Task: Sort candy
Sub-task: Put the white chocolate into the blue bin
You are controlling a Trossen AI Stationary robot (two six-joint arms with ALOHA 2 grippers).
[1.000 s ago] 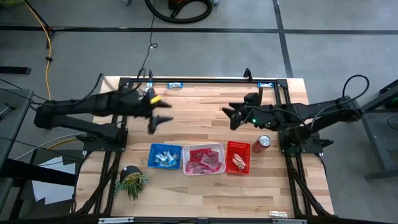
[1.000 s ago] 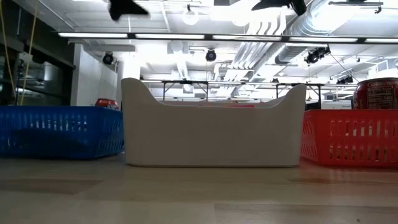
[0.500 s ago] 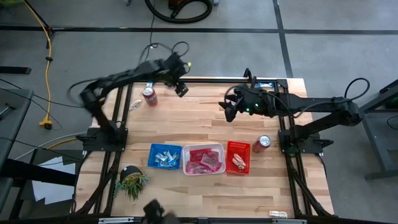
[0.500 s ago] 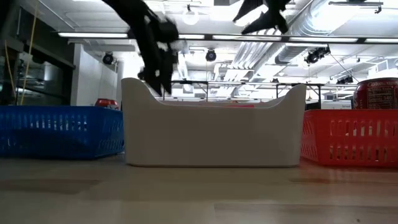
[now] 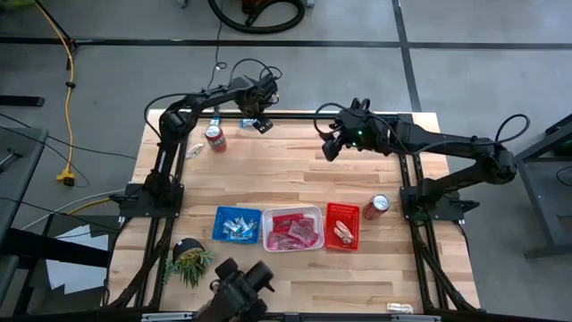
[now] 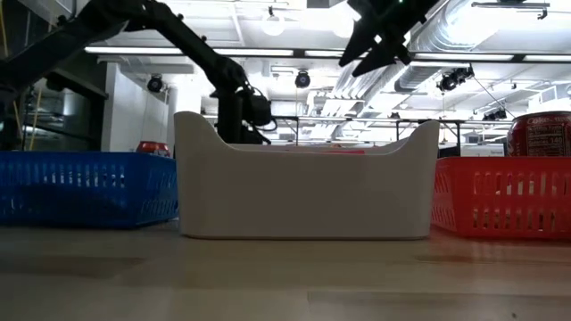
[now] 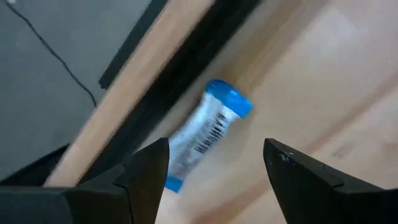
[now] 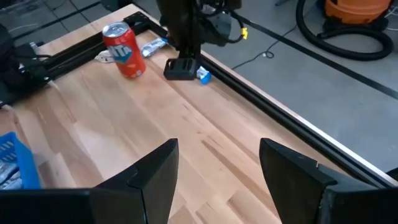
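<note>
The fingers of my left gripper still hover above the candy bar's white middle (image 5: 246,122) (image 7: 204,137) and the wood beside the bar, so it is too early to close before lowering.
A blue-and-white candy bar (image 7: 208,127) lies flat on the wood at the table's far edge, beside the black frame rail. My left gripper (image 7: 214,165) (image 5: 260,123) points down over it, open, one finger on each side and clear of it. My right gripper (image 5: 329,150) (image 8: 214,171) hangs open and holds nothing, high above the far middle of the table. It looks toward the left gripper (image 8: 183,65) and the bar (image 8: 204,76). More candy fills the blue tray (image 5: 237,224), the white tray (image 5: 292,228) and the red tray (image 5: 341,225).
One red soda can (image 5: 214,139) stands at the far left and another (image 5: 376,206) stands right of the red tray. A second blue bar (image 5: 382,121) lies on the far edge. A small plant (image 5: 189,259) sits near left. A dark shape (image 5: 239,288) shows at the near edge.
My left gripper has swung from above the table's left middle out to the far edge, come down and tipped from nearly level to pointing down over the blue-and-white bar. My right gripper has drifted toward the far edge and rolled a little. The trays and cans have stayed put.
</note>
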